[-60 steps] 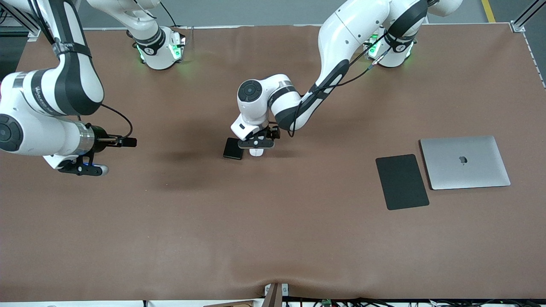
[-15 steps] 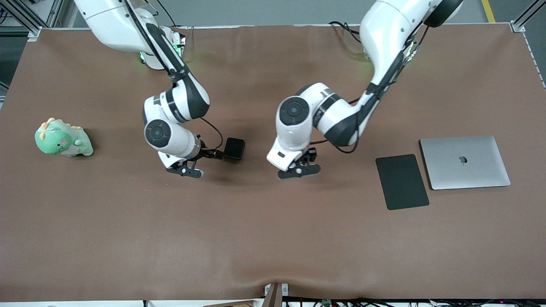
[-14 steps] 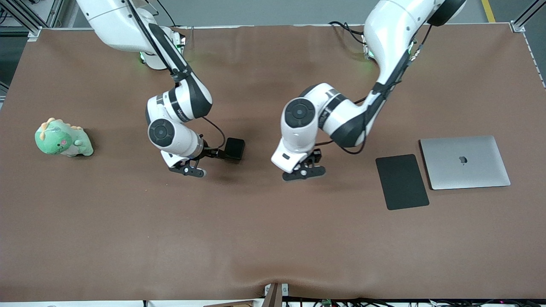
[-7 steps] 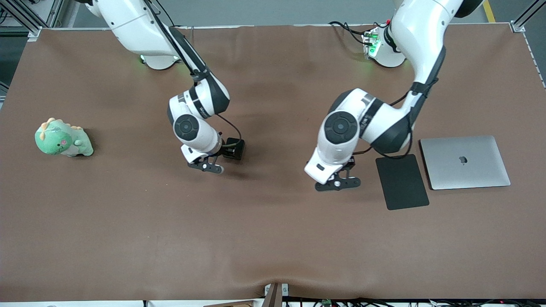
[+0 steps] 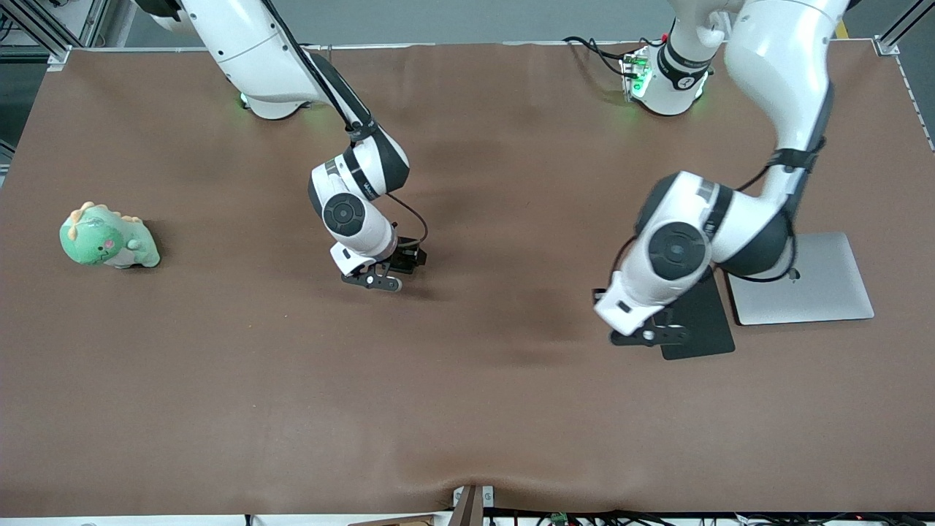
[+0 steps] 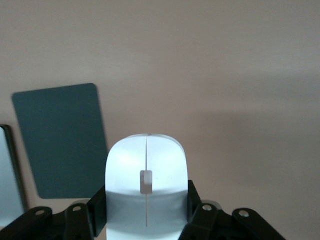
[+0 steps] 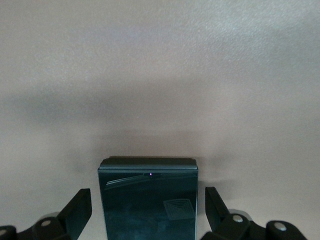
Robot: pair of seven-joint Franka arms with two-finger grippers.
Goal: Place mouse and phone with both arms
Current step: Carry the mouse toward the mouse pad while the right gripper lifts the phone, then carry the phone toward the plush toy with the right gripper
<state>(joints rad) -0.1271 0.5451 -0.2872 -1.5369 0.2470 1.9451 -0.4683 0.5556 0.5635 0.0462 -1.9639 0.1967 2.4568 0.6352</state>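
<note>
The black phone would be caught if my right gripper closed now, so it needs to close: its fingers are low beside the phone.
The white mouse (image 6: pixel 146 180) sits between the fingers of my left gripper (image 6: pixel 146 202), which is shut on its sides. In the front view this gripper (image 5: pixel 649 336) hangs over the edge of the black mouse pad (image 5: pixel 705 321) that lies toward the left arm's end, and the hand hides the mouse. The black glossy phone (image 7: pixel 148 200) lies flat on the table. My right gripper (image 7: pixel 148 207) is open and low around it, with a gap at each finger (image 7: pixel 77 210). In the front view my right gripper (image 5: pixel 372 279) covers most of the phone.
A closed silver laptop (image 5: pixel 825 285) lies beside the mouse pad toward the left arm's end. The pad (image 6: pixel 60 140) also shows in the left wrist view. A green plush dinosaur (image 5: pixel 108 237) sits at the right arm's end. The brown table cover (image 5: pixel 467 409) is smooth at the near edge.
The left arm has carried the mouse from mid-table to the mouse pad's edge. The right arm has swung in from beside the phone to over it, fingers now astride it.
</note>
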